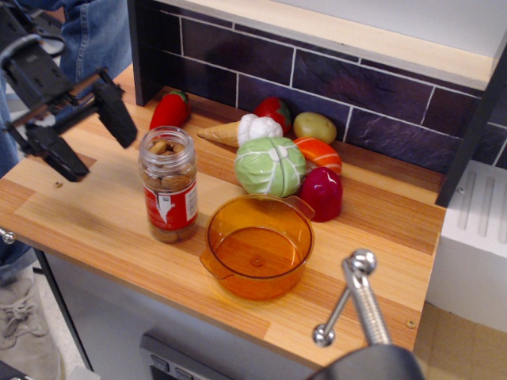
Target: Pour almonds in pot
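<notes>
The clear jar's opening (pixel 166 141) stays free to pour almonds into the pot. For that, my gripper will next hold the clear jar by its labeled body (pixel 172 204).
The almonds (pixel 167 184) fill a clear cylindrical jar (pixel 169 196) with a red-and-white label, standing upright on the wooden counter. The amber-orange pot (pixel 258 246) sits empty just right of the jar, near the counter's front edge. My gripper (pixel 91 134) is black, open and empty, hovering above the counter to the left of the jar, with its two fingers (pixel 117 115) spread wide apart. It does not touch the jar.
Toy food lies behind the jar and pot: a red pepper (pixel 169 110), a cabbage (pixel 270 165), an ice cream cone (pixel 259 127), a yellow-green potato (pixel 314 127), and a dark red piece (pixel 320 193). A tiled back wall (pixel 333 79) bounds the counter. A metal clamp handle (pixel 358 297) rises at front right.
</notes>
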{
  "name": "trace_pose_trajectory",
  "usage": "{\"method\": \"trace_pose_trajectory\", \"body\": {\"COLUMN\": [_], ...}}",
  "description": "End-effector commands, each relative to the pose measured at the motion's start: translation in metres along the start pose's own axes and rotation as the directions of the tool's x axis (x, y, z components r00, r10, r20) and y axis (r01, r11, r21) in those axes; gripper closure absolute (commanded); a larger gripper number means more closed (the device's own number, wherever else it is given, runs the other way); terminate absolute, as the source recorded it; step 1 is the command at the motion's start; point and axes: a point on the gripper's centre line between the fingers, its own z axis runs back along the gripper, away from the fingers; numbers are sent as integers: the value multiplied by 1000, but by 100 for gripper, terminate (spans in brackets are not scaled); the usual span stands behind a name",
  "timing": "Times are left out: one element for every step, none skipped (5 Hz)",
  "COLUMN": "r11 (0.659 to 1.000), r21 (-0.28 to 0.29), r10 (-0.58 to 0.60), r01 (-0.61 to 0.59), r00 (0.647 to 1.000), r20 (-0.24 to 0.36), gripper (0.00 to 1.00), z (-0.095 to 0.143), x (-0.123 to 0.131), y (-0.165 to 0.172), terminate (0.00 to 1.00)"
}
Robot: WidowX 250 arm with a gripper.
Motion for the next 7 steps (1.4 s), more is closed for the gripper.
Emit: {"method": "trace_pose_trajectory", "body": {"r11": [1000, 999, 998, 998, 998, 999, 994], "r21": [18, 36, 53, 64, 52, 31, 40], "r10": [-12, -11, -16, 7, 27, -35, -110], "r01": [12, 10, 15, -10, -31, 28, 102], "r00": [1000, 1000, 1000, 999, 996, 965, 912], "r20": [20, 15, 25, 37, 83, 259, 396], "gripper": [0, 0, 0, 0, 100, 100, 100], "z": [-22, -33, -43, -50, -43, -31, -25], "x": [-18, -24, -26, -27, -28, -42, -60], "y": [-7, -10, -15, -18, -21, -34, -41], "terminate": [0, 0, 0, 0, 0, 0, 0]}}
